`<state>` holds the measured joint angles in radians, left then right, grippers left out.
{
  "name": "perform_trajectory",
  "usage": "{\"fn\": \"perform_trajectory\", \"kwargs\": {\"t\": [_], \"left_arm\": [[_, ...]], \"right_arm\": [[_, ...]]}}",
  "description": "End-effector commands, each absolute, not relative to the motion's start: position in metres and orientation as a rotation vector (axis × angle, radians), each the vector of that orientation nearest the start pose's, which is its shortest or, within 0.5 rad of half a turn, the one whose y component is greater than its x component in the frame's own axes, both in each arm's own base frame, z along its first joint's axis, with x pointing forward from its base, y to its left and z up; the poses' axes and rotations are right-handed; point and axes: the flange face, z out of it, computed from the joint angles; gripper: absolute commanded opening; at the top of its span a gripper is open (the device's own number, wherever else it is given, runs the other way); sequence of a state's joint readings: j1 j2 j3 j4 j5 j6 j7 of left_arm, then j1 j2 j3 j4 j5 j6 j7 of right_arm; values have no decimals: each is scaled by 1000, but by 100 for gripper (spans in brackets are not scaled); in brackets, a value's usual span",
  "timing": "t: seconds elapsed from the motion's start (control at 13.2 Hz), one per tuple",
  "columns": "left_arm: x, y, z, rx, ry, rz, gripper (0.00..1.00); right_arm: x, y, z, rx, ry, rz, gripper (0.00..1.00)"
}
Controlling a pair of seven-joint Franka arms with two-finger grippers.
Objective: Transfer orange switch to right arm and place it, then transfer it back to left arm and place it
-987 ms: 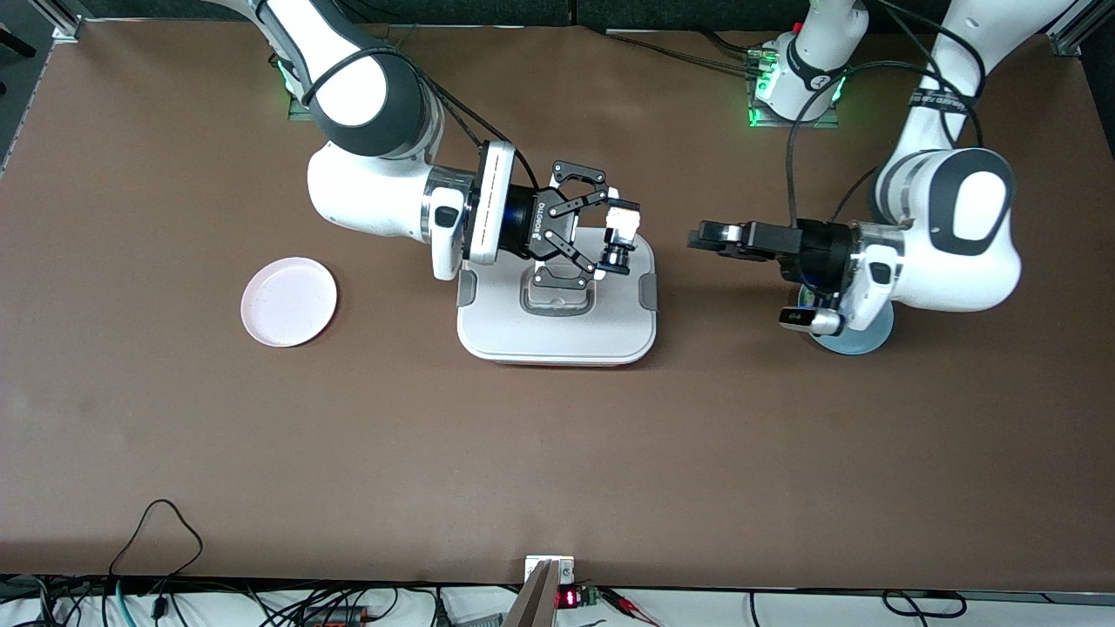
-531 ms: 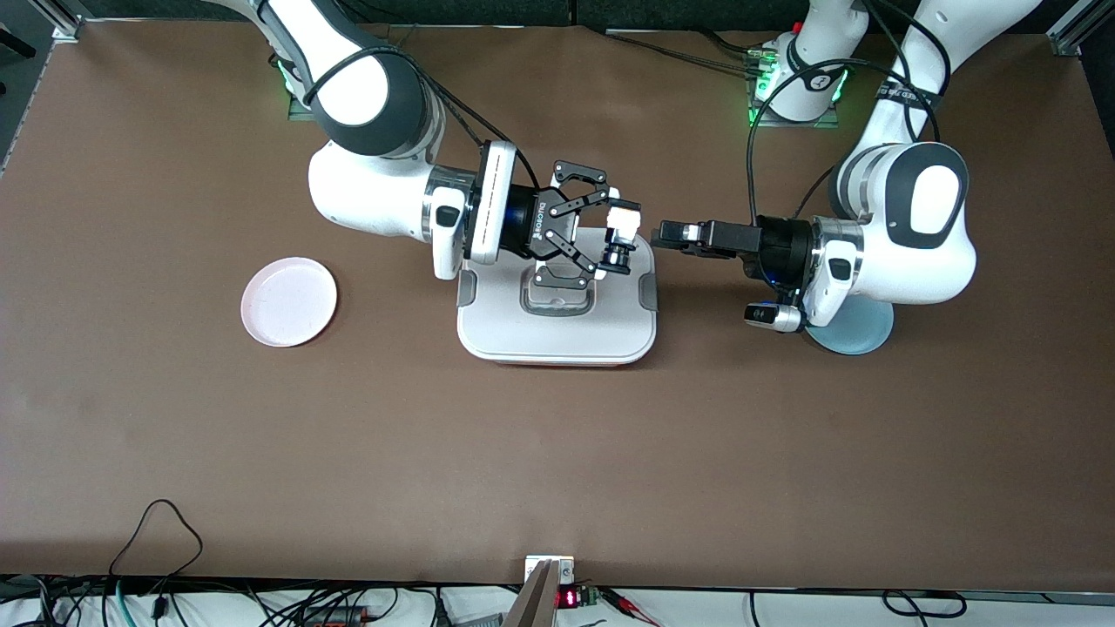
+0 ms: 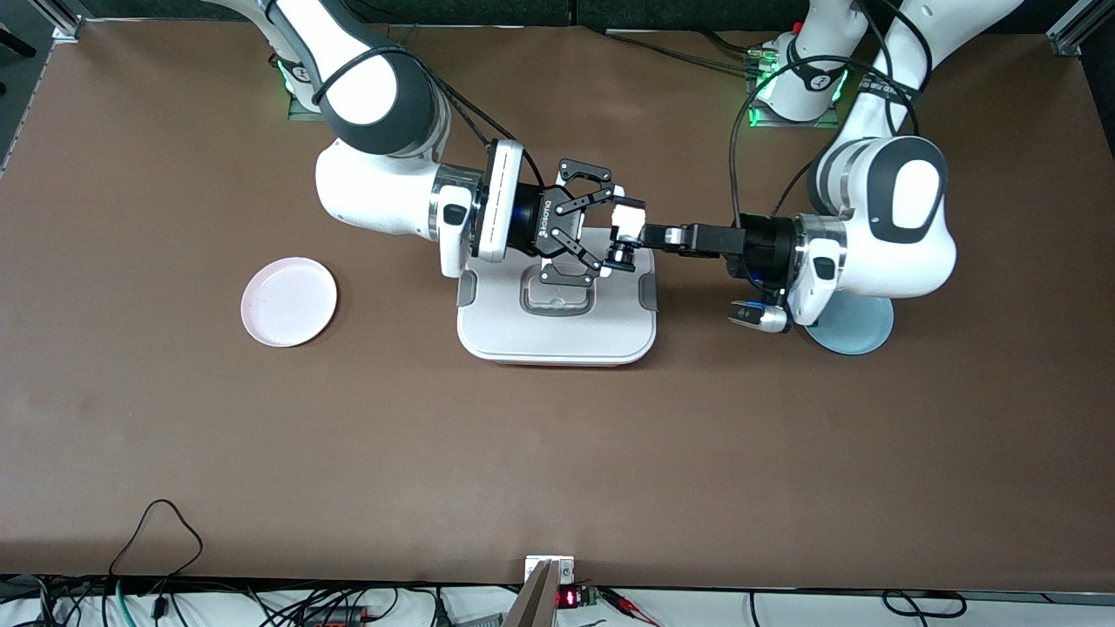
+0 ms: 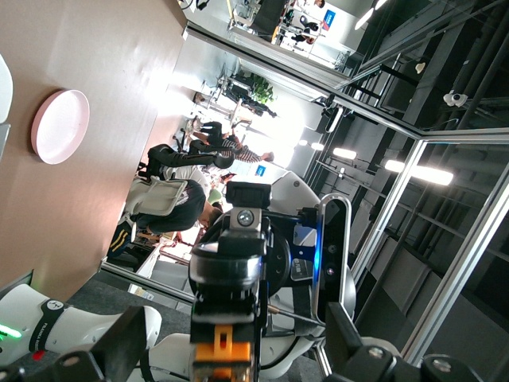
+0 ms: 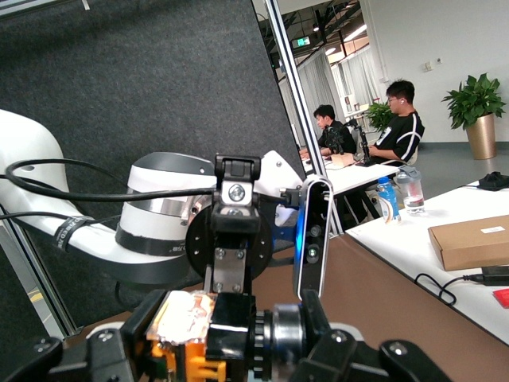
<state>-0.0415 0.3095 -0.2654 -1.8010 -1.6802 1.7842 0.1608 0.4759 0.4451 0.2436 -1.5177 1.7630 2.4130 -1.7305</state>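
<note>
The left gripper grabs the orange switch by its orange base next, to bring it back and place it on the blue plate.
The orange switch [image 3: 624, 237], a small black block with an orange base and a white face, hangs above the white box [image 3: 557, 326]. My right gripper [image 3: 617, 240] is shut on it; in the right wrist view the switch [image 5: 238, 330] fills the span between the pads. My left gripper [image 3: 646, 235] comes in level from the left arm's end and stands open at the switch. In the left wrist view its dark fingers [image 4: 119, 354] flank the switch [image 4: 227, 338] with room on each side.
A pink plate [image 3: 288, 301] lies toward the right arm's end of the table. A blue plate [image 3: 862, 333] sits partly under the left arm's wrist. Cables lie along the table edge nearest the front camera.
The left arm has moved a short way toward the box, bringing its open gripper up to the switch. The right arm has shifted slightly toward it, still holding the switch.
</note>
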Motion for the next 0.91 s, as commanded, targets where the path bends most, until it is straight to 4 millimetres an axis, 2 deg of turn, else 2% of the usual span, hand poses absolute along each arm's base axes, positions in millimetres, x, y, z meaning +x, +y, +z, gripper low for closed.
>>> {"fn": "perform_trajectory", "kwargs": {"t": [0.0,0.53,0.83], "left_arm": [[592,-270,456,1477,280,-365,97],[586,-263,458,1474,244,-410,84],[581,-262,453,1535,184,-427,74]], "right_arm": [[563,463,472,-1504,-919,-1070,30],[563,463,470,-1506,-922,-1069,30],[562,464,469,-1507,-919,-1065,30]]}}
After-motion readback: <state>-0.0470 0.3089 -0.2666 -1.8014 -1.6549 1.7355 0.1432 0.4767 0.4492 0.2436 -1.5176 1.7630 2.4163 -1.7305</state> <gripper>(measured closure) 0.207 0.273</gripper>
